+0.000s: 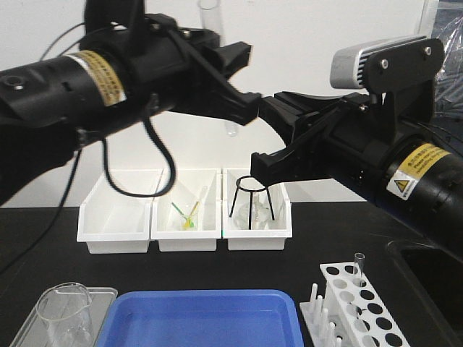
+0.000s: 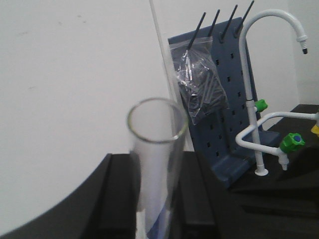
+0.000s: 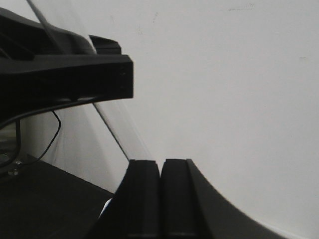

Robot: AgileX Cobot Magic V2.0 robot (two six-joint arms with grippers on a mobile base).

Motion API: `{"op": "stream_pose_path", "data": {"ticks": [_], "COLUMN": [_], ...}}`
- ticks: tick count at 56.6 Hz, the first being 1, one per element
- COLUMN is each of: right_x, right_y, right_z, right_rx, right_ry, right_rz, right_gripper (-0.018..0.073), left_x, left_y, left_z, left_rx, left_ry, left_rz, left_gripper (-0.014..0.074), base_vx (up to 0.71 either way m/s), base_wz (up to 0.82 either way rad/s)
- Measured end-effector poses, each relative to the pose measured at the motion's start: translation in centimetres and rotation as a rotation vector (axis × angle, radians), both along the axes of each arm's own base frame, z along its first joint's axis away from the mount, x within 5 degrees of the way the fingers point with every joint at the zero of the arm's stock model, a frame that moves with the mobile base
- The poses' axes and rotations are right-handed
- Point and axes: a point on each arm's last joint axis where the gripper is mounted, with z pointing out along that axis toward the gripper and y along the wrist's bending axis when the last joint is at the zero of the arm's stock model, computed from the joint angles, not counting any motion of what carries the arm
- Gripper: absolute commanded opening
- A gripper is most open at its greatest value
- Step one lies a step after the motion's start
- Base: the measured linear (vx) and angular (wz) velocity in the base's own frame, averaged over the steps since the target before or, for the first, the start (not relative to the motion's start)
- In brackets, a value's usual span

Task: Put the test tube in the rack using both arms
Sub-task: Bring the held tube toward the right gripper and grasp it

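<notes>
I need to take the test tube over for the white rack point(image 1: 365, 307), so I will grab it next with my right gripper by its rounded-bottom end.
My left gripper point(image 1: 242, 79) is shut on a clear test tube point(image 1: 210, 16) and holds it upright, high above the bench; the tube's rounded bottom hangs below the fingers. In the left wrist view the tube point(image 2: 155, 159) stands between the black fingers point(image 2: 122, 199), open rim up. My right gripper point(image 1: 262, 134) is shut and empty, just right of and slightly below the left one; its closed fingers point(image 3: 144, 199) show in the right wrist view. The white rack point(image 1: 365, 307) sits at the front right with a second tube point(image 1: 359, 266) standing in it.
Three white bins point(image 1: 116, 220) stand in a row at the back; the right one holds a black wire stand point(image 1: 252, 199). A beaker point(image 1: 65, 312) and a blue tray point(image 1: 202, 318) are at the front. A sink point(image 1: 434, 278) lies at the right. A faucet point(image 2: 249, 94) and a blue pegboard point(image 2: 224, 114) are beyond.
</notes>
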Motion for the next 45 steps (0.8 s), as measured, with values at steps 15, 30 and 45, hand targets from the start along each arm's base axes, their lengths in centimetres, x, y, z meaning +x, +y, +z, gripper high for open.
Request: {"op": "stream_pose_path", "data": {"ticks": [15,30,45], "right_x": [0.0,0.0,0.0], "right_y": [0.0,0.0,0.0], "right_z": [-0.1,-0.1,-0.1], "right_rx": [0.005,0.003,-0.025], "right_ry": [0.018,0.017,-0.001], "right_rz": [-0.001,0.0,0.001], "right_gripper": [0.0136,0.0489,0.0612], "left_x": [0.1,0.1,-0.3], "left_y": [-0.9,-0.9,-1.4], "left_z": [-0.4,-0.4,-0.5], "left_rx": [0.044,0.045,0.038], "left_ry": [-0.005,-0.006,0.004], "left_rz": [-0.011,-0.011,-0.03], "left_gripper": [-0.0008,-0.0008,-0.0008], "base_vx": [0.0,0.0,0.0], "base_wz": [0.0,0.0,0.0]}}
